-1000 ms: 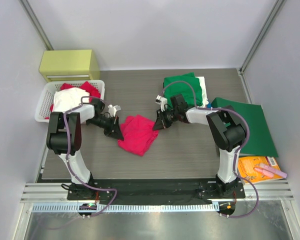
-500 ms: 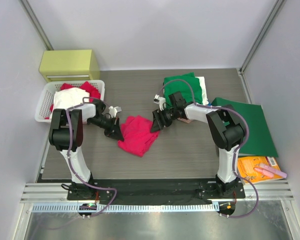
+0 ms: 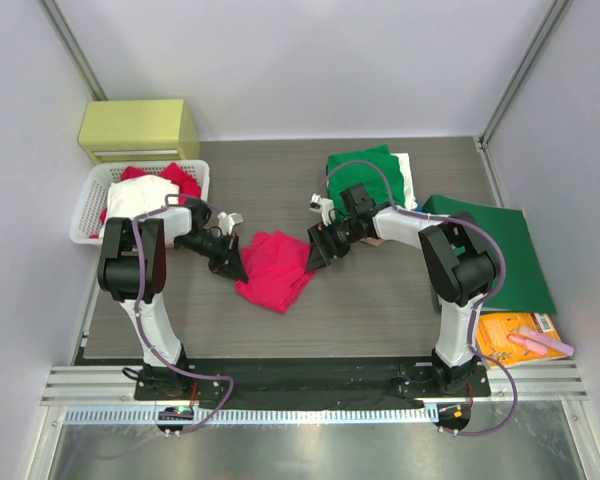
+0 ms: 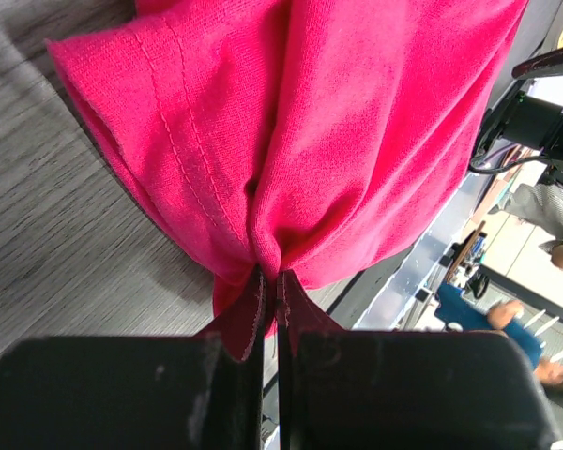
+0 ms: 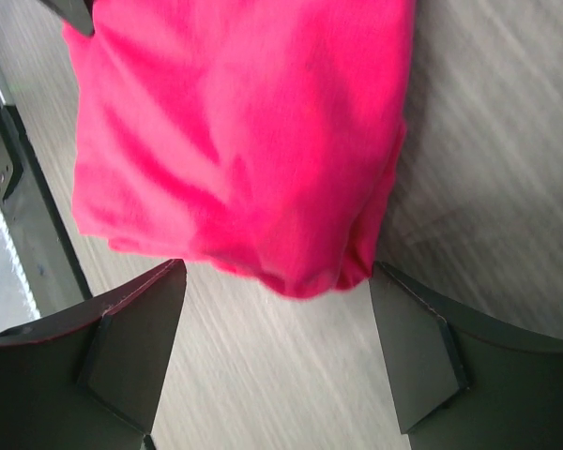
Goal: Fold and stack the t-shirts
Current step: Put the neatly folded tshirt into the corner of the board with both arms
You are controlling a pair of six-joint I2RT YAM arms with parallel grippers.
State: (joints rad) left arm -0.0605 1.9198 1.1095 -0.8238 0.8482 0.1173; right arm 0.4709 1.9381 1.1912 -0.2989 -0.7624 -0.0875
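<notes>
The pinkish-red t-shirt [image 3: 276,267] has a loose edge opposite my left gripper. My right gripper should grab that edge next, so both grippers can move the folded t-shirt toward the near edge of the table.
A bright pinkish-red t-shirt [image 3: 276,267] lies bunched on the table between both arms. My left gripper [image 3: 238,262] is shut on its left edge; in the left wrist view the hem [image 4: 263,225] is pinched between the two dark pads. At the shirt's right edge my right gripper [image 3: 313,255] stands open, and the right wrist view shows the shirt's edge [image 5: 310,253] lying loose just ahead of the wide-apart fingers [image 5: 136,328]. A green t-shirt [image 3: 365,172] lies folded at the back right on a pale one [image 3: 407,180].
A white basket [image 3: 87,205] at the left holds red and white cloth. Behind it stands a yellow-green box [image 3: 138,128]. A flat dark-green folder [image 3: 500,255] lies at the right, with an orange packet [image 3: 515,335] near the front right edge.
My right gripper has opened and let go of the red shirt's right edge, backing off slightly to the right. The left gripper keeps its hold.
</notes>
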